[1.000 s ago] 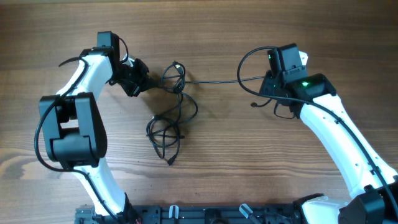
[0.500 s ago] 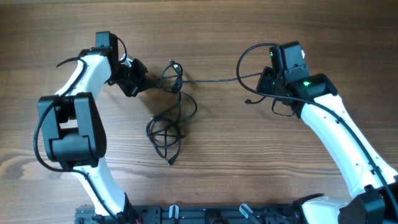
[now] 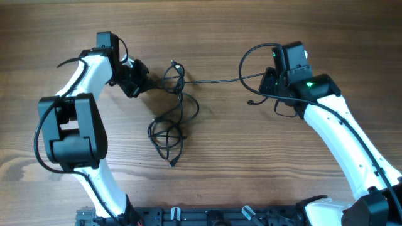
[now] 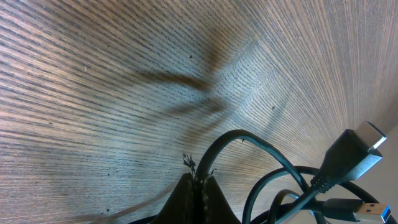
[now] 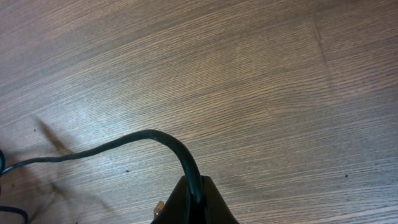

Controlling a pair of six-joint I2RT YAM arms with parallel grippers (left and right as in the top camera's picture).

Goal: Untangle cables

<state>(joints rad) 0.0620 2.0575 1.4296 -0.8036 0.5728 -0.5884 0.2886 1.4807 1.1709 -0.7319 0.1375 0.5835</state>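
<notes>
My right gripper should open now, because the long piece of cable stretches out from the clump of cables over bare table.
The cables (image 3: 173, 107) are thin black cords in loose loops at the table's middle left, with a plug end (image 3: 171, 164) at the front. One strand (image 3: 213, 81) runs right from the clump. My left gripper (image 3: 146, 88) is shut on a cable at the clump's left edge; in the left wrist view its jaws (image 4: 199, 186) pinch a cord, with USB plugs (image 4: 357, 149) beside. My right gripper (image 3: 267, 85) is shut on the long strand's right end; in the right wrist view the cable (image 5: 124, 144) arcs left from its jaws (image 5: 196, 196). A short free end (image 3: 252, 102) hangs by the right gripper.
The wooden table (image 3: 251, 163) lies all around. A black rail (image 3: 207, 216) runs along the front edge between the arm bases. The left arm's elbow (image 3: 69, 132) stands at the left, the right arm's link (image 3: 339, 144) at the right.
From one second ago, my right gripper shifted slightly left and back with the strand, and the free end by it moved left. Since half a second ago nothing has moved. The left arm shifted slightly left from one second ago.
</notes>
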